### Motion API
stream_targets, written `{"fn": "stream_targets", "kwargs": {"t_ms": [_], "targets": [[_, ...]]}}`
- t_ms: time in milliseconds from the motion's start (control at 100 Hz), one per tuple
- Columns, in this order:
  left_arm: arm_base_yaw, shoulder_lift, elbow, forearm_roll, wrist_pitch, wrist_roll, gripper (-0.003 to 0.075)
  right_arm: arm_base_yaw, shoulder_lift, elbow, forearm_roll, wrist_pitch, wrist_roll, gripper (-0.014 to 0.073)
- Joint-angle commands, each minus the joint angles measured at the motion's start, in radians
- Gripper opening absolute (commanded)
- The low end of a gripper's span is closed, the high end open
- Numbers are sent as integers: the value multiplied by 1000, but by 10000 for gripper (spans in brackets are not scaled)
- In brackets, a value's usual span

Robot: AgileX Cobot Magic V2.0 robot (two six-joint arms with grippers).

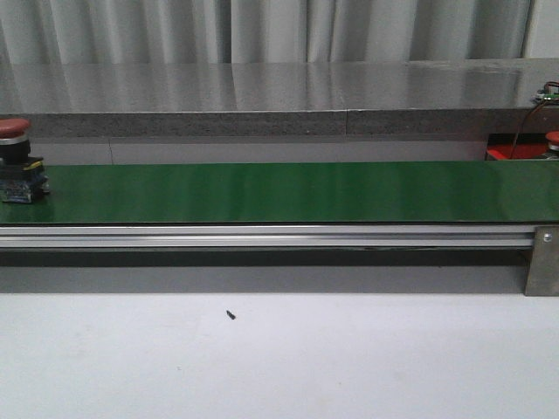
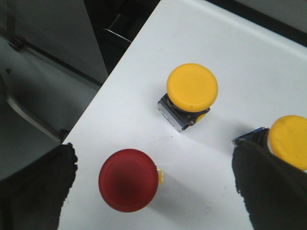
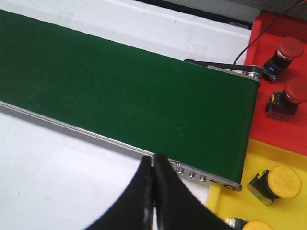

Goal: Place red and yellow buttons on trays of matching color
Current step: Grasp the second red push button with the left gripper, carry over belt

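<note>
My left gripper needs to go lower before it closes on the red cap (image 2: 128, 180), because its fingers are still high above the cap in the left wrist view.
In the left wrist view my left gripper (image 2: 154, 160) is open above the white table, its dark fingers (image 2: 33, 191) wide apart. A red button (image 2: 128, 179) stands between them, closer to one finger and touching neither. Two yellow buttons (image 2: 192, 88) (image 2: 290, 141) stand beyond it. My right gripper (image 3: 154, 165) is shut on nothing, over the near rail of the belt. Past the belt's end lie the red tray (image 3: 280, 19) with two red buttons (image 3: 290, 48) (image 3: 297, 91) and the yellow tray (image 3: 268, 153) with two yellow buttons (image 3: 283, 182) (image 3: 256, 225). Another red button (image 1: 13, 131) rides the belt's left end.
The long dark green belt (image 1: 279, 190) runs across the table on an aluminium rail (image 1: 262, 236). A thin dark wire with a green tip (image 1: 546, 92) hangs at the right, above a sliver of the red tray (image 1: 498, 153). The table edge (image 2: 115, 67) drops off beside the left gripper.
</note>
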Motion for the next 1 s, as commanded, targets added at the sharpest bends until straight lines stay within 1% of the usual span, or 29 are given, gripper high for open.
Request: {"fn": "stream_targets", "kwargs": {"t_ms": [0,250,450,520,570,660,710,730,780,900,990], "targets": [[0,-37,-40,-6,-45,-8,640,0,-17,-28,11,-50,-7,-96],[0,28,-55,3,-40,-8,639,0,-17,-28,11,-50,-7,-96],[0,41,-55,5,-45,-8,638,0,-17,-28,11,-50,-7,-96],[0,45,-55,5,-45,-8,620,0,-17,-28,11,-50,-7,-96],[0,45,-55,5,-43,-8,585,0,-17,-28,11,-50,-7,-96],[0,45,-55,5,-41,-8,482,0,-17,-28,11,-50,-7,-96],[0,45,-55,5,-43,-8,402,0,-17,-28,11,-50,-7,-96],[0,45,-55,5,-43,-8,381,0,-17,-28,11,-50,-7,-96],[0,45,-55,5,-43,-8,294,0,-17,-28,11,-50,-7,-96],[0,42,-55,5,-34,-8,132,0,-17,-28,11,-50,-7,-96],[0,26,-55,5,-19,-8,59,0,-17,-28,11,-50,-7,-96]]}}
